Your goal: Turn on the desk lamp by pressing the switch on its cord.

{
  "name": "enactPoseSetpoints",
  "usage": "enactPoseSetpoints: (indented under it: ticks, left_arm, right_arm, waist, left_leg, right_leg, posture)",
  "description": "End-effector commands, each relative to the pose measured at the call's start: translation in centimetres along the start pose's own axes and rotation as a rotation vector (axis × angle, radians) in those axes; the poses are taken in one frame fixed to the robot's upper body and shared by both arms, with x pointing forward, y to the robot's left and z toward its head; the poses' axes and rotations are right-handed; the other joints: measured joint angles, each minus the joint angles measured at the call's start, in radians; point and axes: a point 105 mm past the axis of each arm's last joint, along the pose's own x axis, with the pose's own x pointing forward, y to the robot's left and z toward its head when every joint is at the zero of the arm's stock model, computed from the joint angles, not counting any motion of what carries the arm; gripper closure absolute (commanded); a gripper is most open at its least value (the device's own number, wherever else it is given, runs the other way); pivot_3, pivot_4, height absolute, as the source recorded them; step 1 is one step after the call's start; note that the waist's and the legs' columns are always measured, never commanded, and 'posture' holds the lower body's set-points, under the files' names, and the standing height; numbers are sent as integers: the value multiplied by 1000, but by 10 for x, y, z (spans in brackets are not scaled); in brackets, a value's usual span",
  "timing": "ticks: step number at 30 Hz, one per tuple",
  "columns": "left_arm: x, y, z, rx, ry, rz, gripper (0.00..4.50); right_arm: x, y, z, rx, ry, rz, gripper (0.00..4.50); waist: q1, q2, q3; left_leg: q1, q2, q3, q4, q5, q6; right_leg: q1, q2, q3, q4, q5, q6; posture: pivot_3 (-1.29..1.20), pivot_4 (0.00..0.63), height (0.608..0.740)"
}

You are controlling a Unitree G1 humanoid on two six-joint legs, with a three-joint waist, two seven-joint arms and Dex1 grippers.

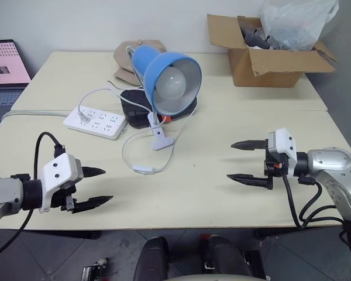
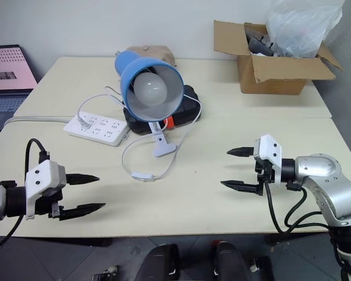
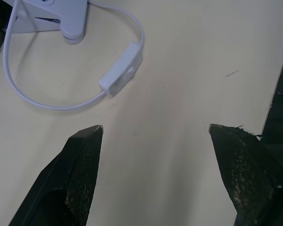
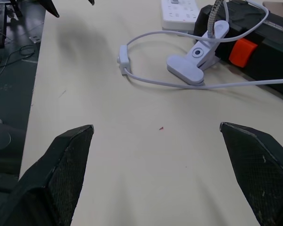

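I will next grab the switch by its flat-sided end (image 3: 110,86) with my left gripper, because a round button sticks out from the middle of the switch.
The desk lamp (image 1: 167,76), with a blue cone shade and a white globe bulb, stands at the table's middle back, facing me. Its thin white cord (image 1: 126,149) loops forward over the tabletop. The switch (image 1: 143,170) is a small white oblong on that loop, lying flat; it also shows in the wrist views (image 3: 122,75) (image 4: 124,57). My left gripper (image 1: 107,185) is open, low at the front left, a short way from the switch. My right gripper (image 1: 230,161) is open at the front right, pointing left toward the switch, well apart from it. Neither holds anything.
A white power strip (image 1: 95,121) lies left of the lamp. A white clip (image 1: 161,139) and a black box (image 1: 137,111) with an orange part sit under the shade. A cardboard box (image 1: 269,58) stands back right, a laptop (image 1: 6,70) far left.
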Motion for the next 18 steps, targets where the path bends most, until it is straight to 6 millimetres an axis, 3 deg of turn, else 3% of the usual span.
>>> enactPoseSetpoints:
  ticks: [1, 10, 14, 18]
  left_arm:
    - [-2, 2, 7, 45, -21, 21, 758]
    - [2, -2, 16, 84, -83, 18, 758]
    - [2, 9, 16, 60, -127, 54, 758]
    - [4, 14, -2, 118, -15, 44, 99]
  right_arm:
    - [2, 1, 9, -54, -13, 14, 0]
    - [4, 3, 11, -55, -11, 27, 0]
    - [8, 5, 14, -56, -18, 36, 0]
    - [11, 6, 17, -60, -22, 39, 0]
  waist:
    - [0, 0, 0]
    - [0, 0, 0]
    - [1, 0, 0]
    - [0, 0, 0]
  left_leg:
    - [0, 0, 0, 0, 0, 0]
    - [0, 0, 0, 1, 0, 0]
    - [0, 0, 0, 1, 0, 0]
    - [1, 0, -1, 3, 0, 0]
  right_leg:
    - [0, 0, 0, 0, 0, 0]
    - [0, 0, 0, 1, 0, 0]
    - [1, 0, 0, 2, 0, 0]
    - [1, 1, 0, 3, 0, 0]
  posture:
    - [0, 150, 740]
    - [0, 150, 740]
    - [0, 150, 740]
    - [0, 150, 740]
